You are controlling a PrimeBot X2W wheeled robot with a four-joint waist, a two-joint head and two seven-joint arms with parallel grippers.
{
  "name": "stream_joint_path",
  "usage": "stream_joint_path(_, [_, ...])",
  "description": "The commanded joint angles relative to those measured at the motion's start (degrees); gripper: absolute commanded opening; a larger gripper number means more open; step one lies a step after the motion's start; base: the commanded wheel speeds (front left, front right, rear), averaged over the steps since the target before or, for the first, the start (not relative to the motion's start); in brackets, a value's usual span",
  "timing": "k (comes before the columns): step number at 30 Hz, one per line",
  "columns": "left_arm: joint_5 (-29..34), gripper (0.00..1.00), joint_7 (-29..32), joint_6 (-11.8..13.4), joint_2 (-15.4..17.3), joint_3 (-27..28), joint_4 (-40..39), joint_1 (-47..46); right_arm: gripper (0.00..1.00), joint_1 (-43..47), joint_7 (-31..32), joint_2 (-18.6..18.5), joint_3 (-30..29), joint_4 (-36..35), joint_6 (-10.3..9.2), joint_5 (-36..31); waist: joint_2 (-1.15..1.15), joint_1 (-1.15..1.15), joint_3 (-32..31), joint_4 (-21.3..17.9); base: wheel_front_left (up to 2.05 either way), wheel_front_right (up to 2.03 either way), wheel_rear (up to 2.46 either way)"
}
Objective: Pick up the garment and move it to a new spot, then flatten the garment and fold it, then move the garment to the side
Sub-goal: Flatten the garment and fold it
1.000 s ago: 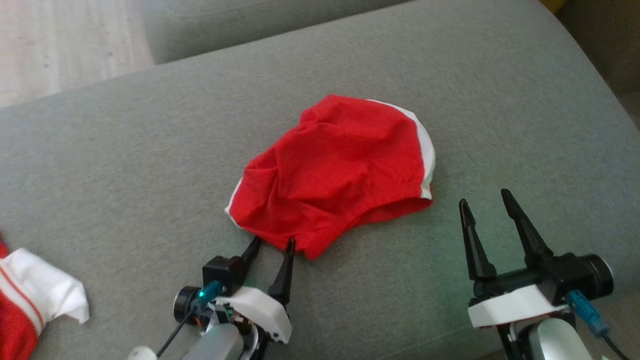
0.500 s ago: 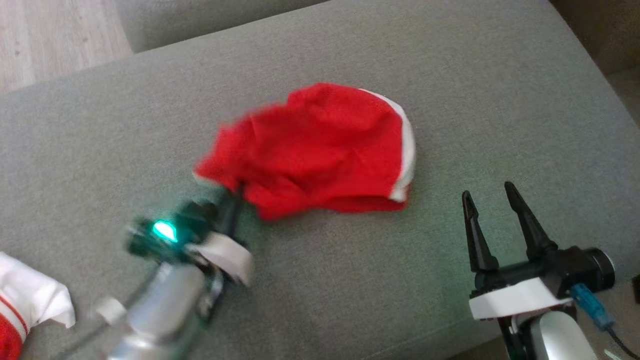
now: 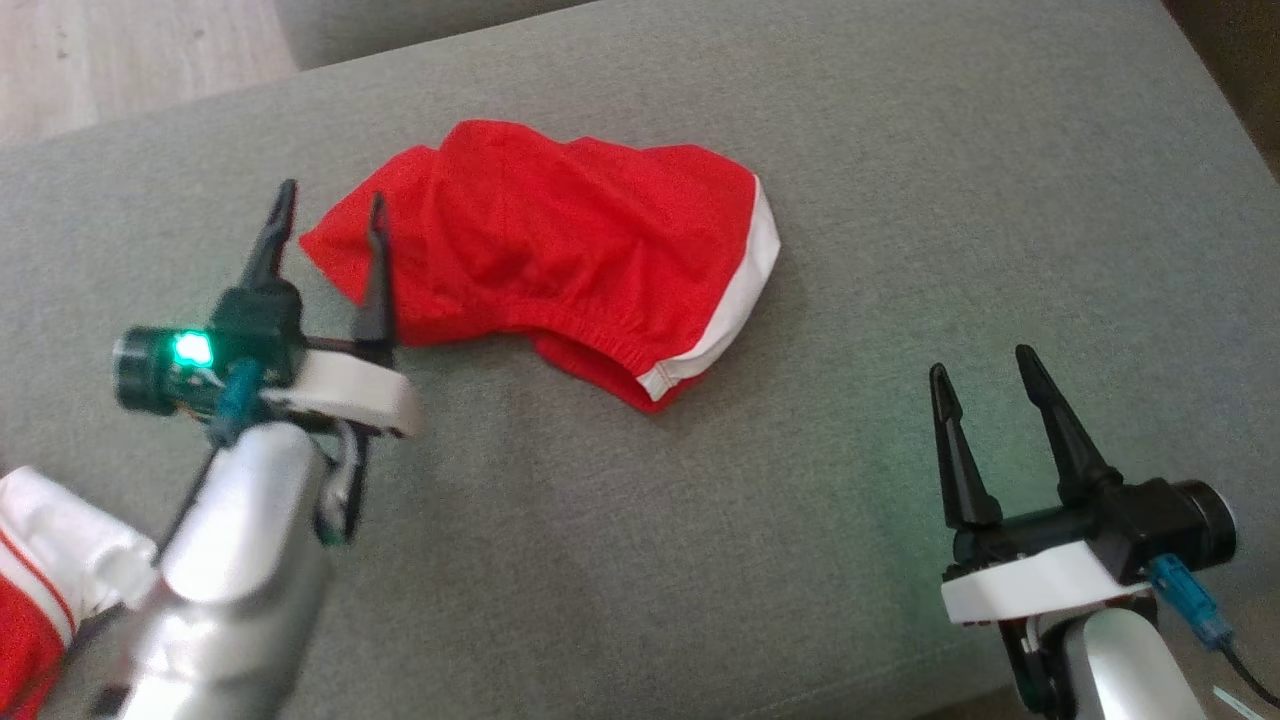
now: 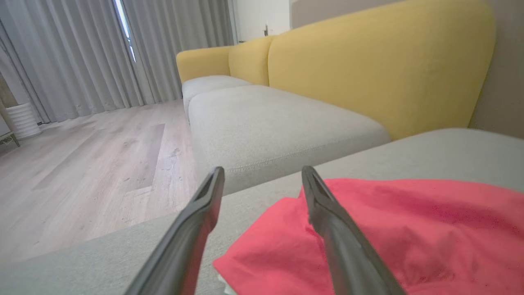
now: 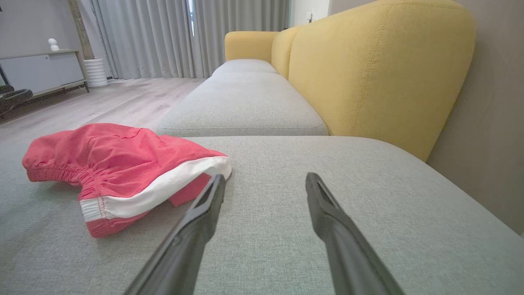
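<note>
My left gripper should next take hold of the garment, and it should grab it by its white-trimmed corner, because that corner sticks out.
The garment is a pair of red shorts with white side trim, lying crumpled on the grey sofa seat. My left gripper stands open at the garment's left corner, with its right finger over the red cloth and nothing held. In the left wrist view the garment lies under and to the right of the open left gripper. My right gripper is open over bare cushion, to the right of and nearer than the garment. In the right wrist view the garment lies left of the right gripper.
Another red and white cloth lies at the seat's near left. A second grey seat and yellow backrests lie beyond. The wooden floor drops off past the seat's far left edge.
My left gripper shut on the garment's near edge, dragged it to the left and away from me, then opened and let go. The right gripper has stayed open in place.
</note>
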Motion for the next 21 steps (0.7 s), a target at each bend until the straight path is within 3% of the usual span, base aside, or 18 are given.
stream_joint_path(1, [0.10, 1.00, -0.54, 1.00, 0.18, 2.98, -4.38, 0.75, 1.00, -1.27, -0.54, -0.30, 1.04, -1.67, 0.43, -0.23, 0.00, 0.00, -0.26, 0.68, 0.00, 0.00, 0.00])
stream_joint_path(4, [1.47, 1.00, -0.54, 1.82, -3.55, 4.54, -14.86, 8.58, 1.00, -1.11, -0.54, -0.30, 0.78, -1.62, 0.43, -0.21, 0.00, 0.00, -0.92, 2.19, 0.00, 0.00, 0.00])
stream_joint_path(8, [-0.25, 1.00, -0.54, -4.58, -7.92, 1.12, -20.11, 15.95, 1.00, -1.14, -0.54, -0.30, 1.12, -1.57, 0.43, -0.27, 0.00, 0.00, -1.30, 3.20, 0.00, 0.00, 0.00])
stream_joint_path(11, [-2.32, 1.00, -0.05, -9.67, -9.71, -3.33, -17.15, 18.12, 1.00, -1.30, -0.54, -0.30, 1.48, -1.51, 0.43, -0.34, 0.00, 0.00, -1.36, 3.34, 0.00, 0.00, 0.00])
stream_joint_path(13, [-3.66, 1.00, 1.11, -11.58, -10.55, -6.00, -14.36, 17.73, 1.00, -1.48, -0.54, -0.30, 1.72, -1.46, 0.43, -0.41, 0.00, 0.00, -1.27, 3.14, 0.00, 0.00, 0.00])
stream_joint_path(21, [-10.36, 1.00, 3.14, -13.85, -11.79, -11.31, -4.79, 11.93, 1.00, -1.66, -0.54, -0.30, 1.91, -1.32, 0.43, -0.42, 0.00, 0.00, -0.74, 0.52, 0.00, 0.00, 0.00])
